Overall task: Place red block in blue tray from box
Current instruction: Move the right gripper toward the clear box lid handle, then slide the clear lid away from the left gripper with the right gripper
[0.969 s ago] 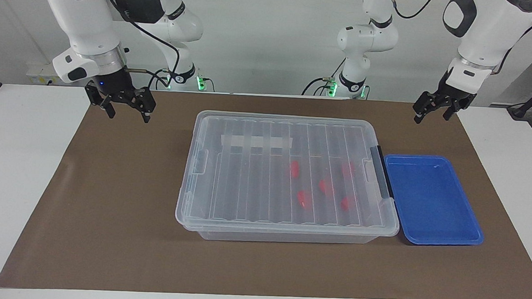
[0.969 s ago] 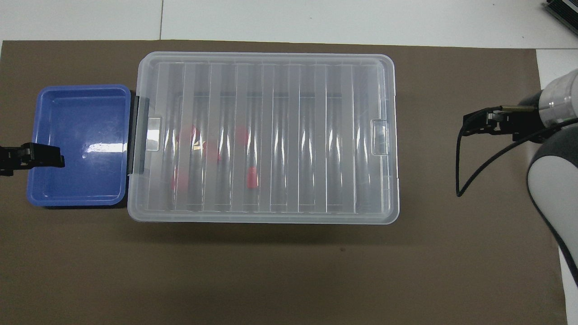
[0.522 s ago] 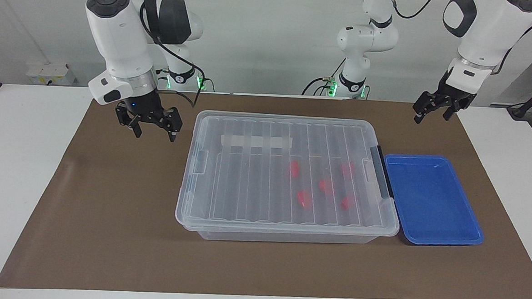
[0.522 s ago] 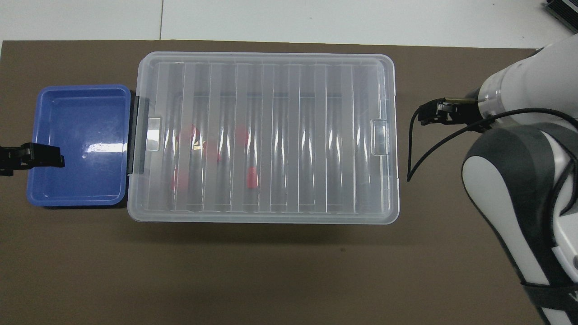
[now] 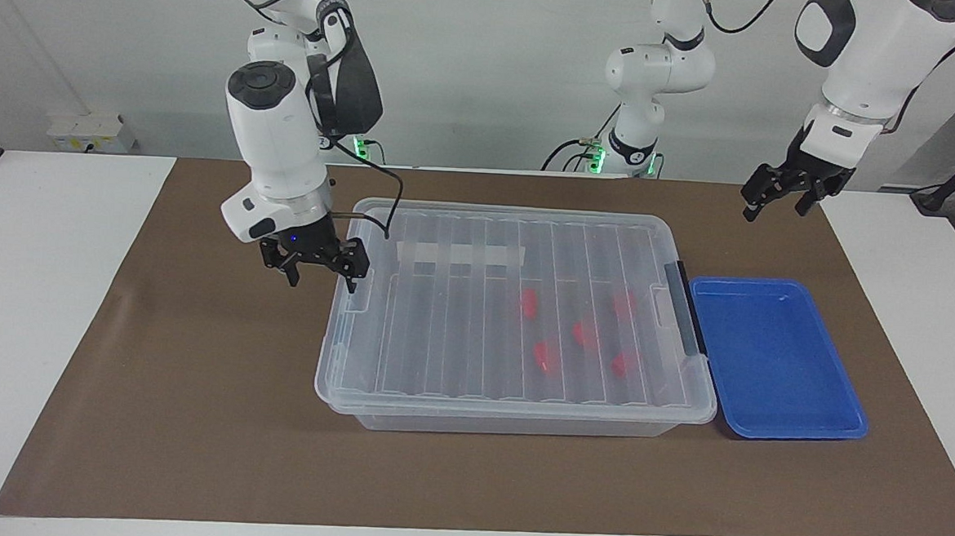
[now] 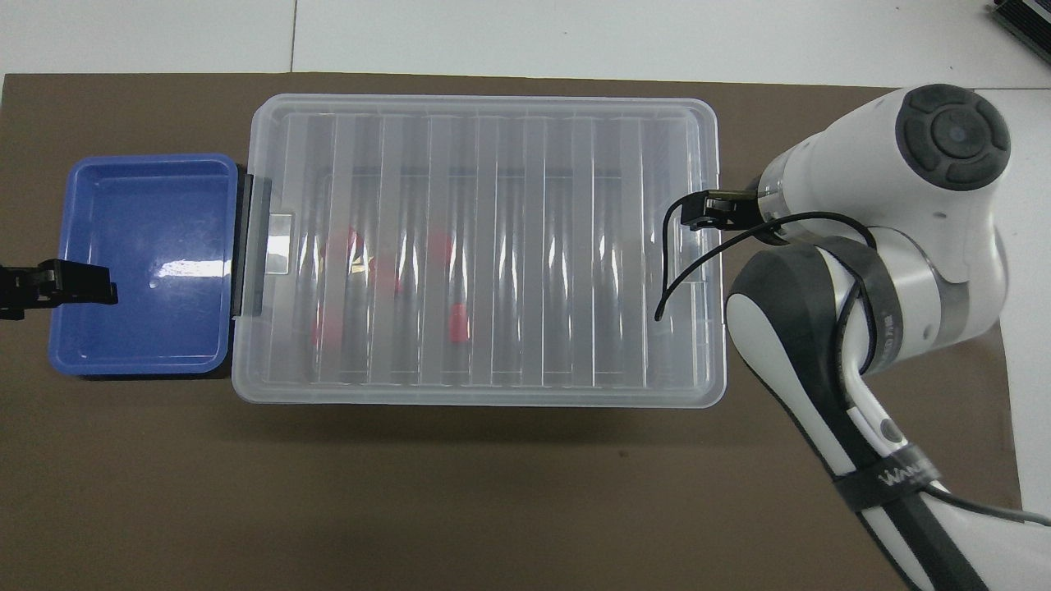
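Note:
Next, my right gripper grips the ribbed lid by its narrow end tab, since the lid spreads flat and far wider than my fingers.
The box [image 5: 511, 404] is a large clear bin lying in the middle of the brown mat, with its ribbed lid on. Several red blocks [image 5: 529, 303] show through the lid [image 6: 534, 246], in the half toward the blue tray [image 5: 775, 357]. That tray sits against the box's end toward the left arm and holds nothing. My right gripper [image 5: 323, 283] is open and hangs over the box's other end, by the lid's clip there. My left gripper [image 5: 773, 210] waits open in the air over the mat by the tray, holding nothing; its tip [image 6: 74, 283] shows over the tray's edge from overhead.
A dark grey clip handle [image 5: 684, 307] runs along the box's end beside the tray. A pale strip shows on the lid. The brown mat [image 5: 192, 416] lies on a white table [image 5: 27, 277]. A cable loops from the right wrist over the lid [image 6: 665, 279].
My right arm has swung in from the right arm's end of the table and come down to the box's end. The left arm, box and tray have not moved.

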`<state>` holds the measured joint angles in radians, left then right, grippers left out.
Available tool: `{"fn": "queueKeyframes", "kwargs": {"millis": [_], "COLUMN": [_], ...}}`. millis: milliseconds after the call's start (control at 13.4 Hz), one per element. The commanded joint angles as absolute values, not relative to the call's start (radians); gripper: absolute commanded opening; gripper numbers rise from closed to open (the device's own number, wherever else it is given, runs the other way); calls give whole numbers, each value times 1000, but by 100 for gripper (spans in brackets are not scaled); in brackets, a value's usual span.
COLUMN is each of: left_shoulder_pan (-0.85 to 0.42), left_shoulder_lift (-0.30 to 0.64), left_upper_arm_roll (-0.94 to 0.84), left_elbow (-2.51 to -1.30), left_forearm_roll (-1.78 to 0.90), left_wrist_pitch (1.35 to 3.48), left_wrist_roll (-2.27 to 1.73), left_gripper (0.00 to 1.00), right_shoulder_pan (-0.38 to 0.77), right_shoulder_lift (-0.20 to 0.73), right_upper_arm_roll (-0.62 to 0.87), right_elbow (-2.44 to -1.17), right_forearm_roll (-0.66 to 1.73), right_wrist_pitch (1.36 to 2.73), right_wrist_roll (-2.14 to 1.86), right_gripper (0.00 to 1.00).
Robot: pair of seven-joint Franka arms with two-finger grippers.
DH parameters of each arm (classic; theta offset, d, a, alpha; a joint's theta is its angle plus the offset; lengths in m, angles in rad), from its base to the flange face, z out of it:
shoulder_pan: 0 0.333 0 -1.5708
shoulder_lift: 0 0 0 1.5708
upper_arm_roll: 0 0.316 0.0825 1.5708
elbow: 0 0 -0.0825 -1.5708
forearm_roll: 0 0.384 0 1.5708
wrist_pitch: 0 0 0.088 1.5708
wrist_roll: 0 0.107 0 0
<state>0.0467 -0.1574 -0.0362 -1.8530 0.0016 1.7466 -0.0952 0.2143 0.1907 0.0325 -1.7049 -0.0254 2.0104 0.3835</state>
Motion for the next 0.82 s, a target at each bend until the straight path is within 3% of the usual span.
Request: {"fn": "queueKeyframes", "kwargs": {"millis": [0,746], "left_shoulder_pan": [60,58], "left_shoulder_lift": [-187,-187], "left_upper_arm_roll": [-41,-41], "left_elbow": [-1890,-1890], "left_forearm_roll": [-12,-12], "left_wrist_pitch": [1769,1770], "left_wrist_roll": [-89,-89], "left_gripper": [100,100], "right_shoulder_pan": [225,175], "right_shoulder_lift": [160,143], "right_upper_arm_roll": [35,32], "right_elbow": [-1772,-1789], "right_forearm_roll": [-20,-89], "right_wrist_pitch": [2040,1942], "right_wrist_roll": [402,277], "right_gripper": [99,100]}}
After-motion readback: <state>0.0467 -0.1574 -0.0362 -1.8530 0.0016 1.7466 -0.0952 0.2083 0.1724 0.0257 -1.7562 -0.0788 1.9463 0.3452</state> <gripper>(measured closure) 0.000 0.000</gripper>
